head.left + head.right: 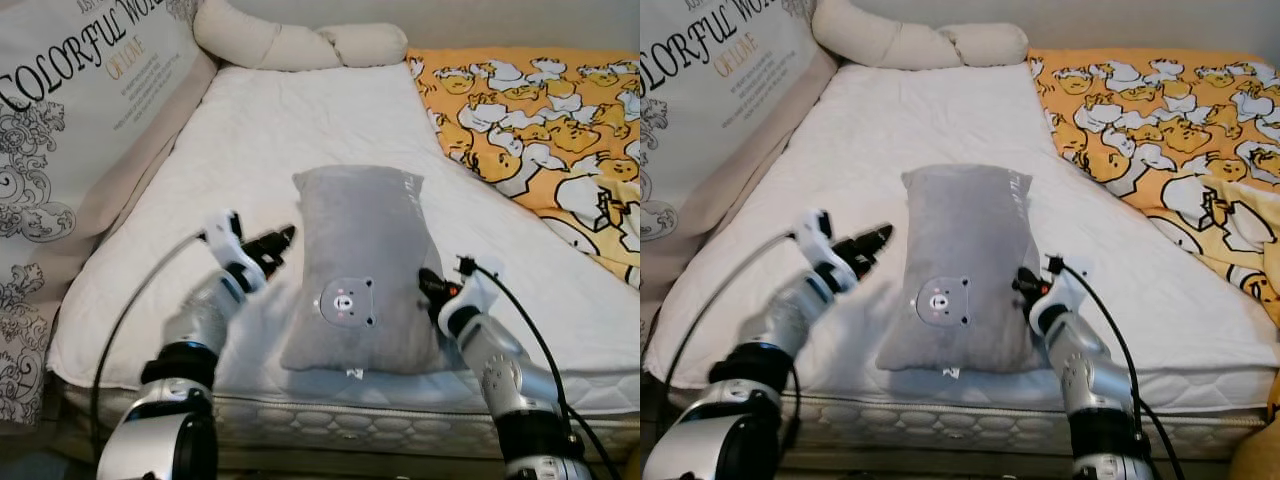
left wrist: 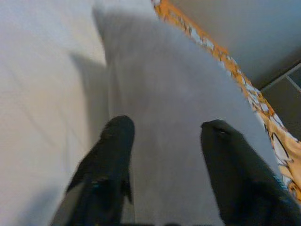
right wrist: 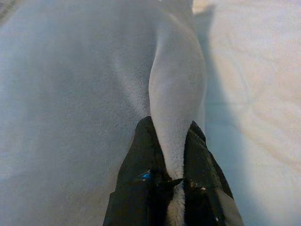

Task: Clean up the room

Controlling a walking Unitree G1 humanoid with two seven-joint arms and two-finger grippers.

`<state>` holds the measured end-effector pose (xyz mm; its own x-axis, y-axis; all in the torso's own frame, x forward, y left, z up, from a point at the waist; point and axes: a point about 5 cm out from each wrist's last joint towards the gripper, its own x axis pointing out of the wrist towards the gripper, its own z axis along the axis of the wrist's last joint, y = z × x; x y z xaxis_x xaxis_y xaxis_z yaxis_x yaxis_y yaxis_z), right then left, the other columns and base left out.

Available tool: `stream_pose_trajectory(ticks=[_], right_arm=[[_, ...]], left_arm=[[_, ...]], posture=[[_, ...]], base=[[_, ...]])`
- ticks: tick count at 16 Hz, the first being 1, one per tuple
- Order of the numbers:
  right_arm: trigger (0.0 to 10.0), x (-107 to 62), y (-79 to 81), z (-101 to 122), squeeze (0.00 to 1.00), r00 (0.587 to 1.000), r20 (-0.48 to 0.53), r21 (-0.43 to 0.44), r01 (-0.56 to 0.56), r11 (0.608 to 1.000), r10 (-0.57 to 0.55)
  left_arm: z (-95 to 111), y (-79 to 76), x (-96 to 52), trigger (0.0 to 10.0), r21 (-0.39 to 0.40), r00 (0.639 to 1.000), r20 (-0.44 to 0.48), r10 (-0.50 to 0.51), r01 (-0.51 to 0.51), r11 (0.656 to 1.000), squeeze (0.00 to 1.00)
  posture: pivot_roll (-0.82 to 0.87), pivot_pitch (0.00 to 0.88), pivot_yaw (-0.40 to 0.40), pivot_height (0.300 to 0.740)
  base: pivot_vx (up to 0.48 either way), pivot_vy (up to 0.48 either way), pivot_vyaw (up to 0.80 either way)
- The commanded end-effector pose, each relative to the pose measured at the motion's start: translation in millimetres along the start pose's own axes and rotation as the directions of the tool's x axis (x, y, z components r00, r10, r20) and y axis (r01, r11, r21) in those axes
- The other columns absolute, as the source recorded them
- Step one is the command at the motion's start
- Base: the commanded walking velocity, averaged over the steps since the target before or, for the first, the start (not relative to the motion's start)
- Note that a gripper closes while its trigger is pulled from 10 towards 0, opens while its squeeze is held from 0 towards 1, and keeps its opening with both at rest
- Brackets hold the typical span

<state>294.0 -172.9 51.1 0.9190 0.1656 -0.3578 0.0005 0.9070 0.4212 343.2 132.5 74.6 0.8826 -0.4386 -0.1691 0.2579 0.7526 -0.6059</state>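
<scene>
My left gripper grabs the pillow's long edge opposite my right gripper next, since the pillow's plump middle (image 1: 365,238) (image 2: 174,103) is far wider than my open fingers.
A grey pillow (image 1: 362,262) with a small bear face patch lies lengthwise on the white mattress (image 1: 280,130), near its front edge. My right gripper (image 1: 431,289) is at the pillow's right edge, shut on a pinched fold of the grey fabric (image 3: 176,117). My left gripper (image 1: 278,243) hovers just left of the pillow with its fingers (image 2: 113,155) open, the pillow's grey side (image 2: 174,108) right in front of them and nothing between them.
An orange blanket with cartoon eggs (image 1: 540,120) covers the bed's right side. A long cream bolster (image 1: 300,42) lies at the head. A printed headboard panel (image 1: 70,110) runs along the left. The mattress front edge (image 1: 330,420) is just below the pillow.
</scene>
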Motion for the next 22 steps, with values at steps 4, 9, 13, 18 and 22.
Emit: stream_pose_trajectory(ticks=[4, 9, 13, 18, 22], right_arm=[[10.0, -10.7, 2.0, -8, 0.0, 1.0, -0.022, 0.002, -0.011, 1.0, 0.011], [10.0, -16.1, 6.3, -8, 0.0, 0.999, -0.035, 0.005, -0.038, 0.999, 0.038], [10.0, -13.6, 13.6, -5, 0.0, 0.997, -0.032, 0.017, -0.067, 0.998, 0.067], [10.0, -13.3, 20.1, -7, 0.0, 0.996, -0.035, 0.022, -0.084, 0.996, 0.084], [10.0, -10.3, 25.6, -5, 0.0, 0.994, -0.031, 0.007, -0.1, 0.995, 0.1]], left_arm=[[-34, -18.3, 11.4, 10.0, -0.042, 0.992, -0.101, -0.08, 0.076, 0.996, 1.0], [-70, -56.6, 21.7, 10.0, -0.116, 0.952, -0.189, -0.24, 0.221, 0.968, 1.0], [-87, -55.3, 19.2, 0.0, 0.065, 0.939, -0.299, -0.168, 0.196, 0.978, 0.0], [-95, -55.4, 14.6, 0.0, 0.128, 0.897, -0.389, -0.208, 0.277, 0.952, 0.0], [-95, -56.1, 16.0, 0.0, 0.18, 0.883, -0.435, -0.175, 0.276, 0.944, 0.0]], posture=[[-0.17, 0.085, 0.067, 0.74], [-0.18, 0.091, 0.07, 0.74], [-0.16, 0.088, 0.065, 0.74], [-0.15, 0.091, 0.073, 0.74], [-0.16, 0.075, 0.088, 0.74]], base=[[0.0, 0.0, 0.0], [0.0, 0.0, 0.0], [0.0, 0.0, 0.0], [0.0, 0.0, 0.0], [0.0, 0.0, 0.0]])
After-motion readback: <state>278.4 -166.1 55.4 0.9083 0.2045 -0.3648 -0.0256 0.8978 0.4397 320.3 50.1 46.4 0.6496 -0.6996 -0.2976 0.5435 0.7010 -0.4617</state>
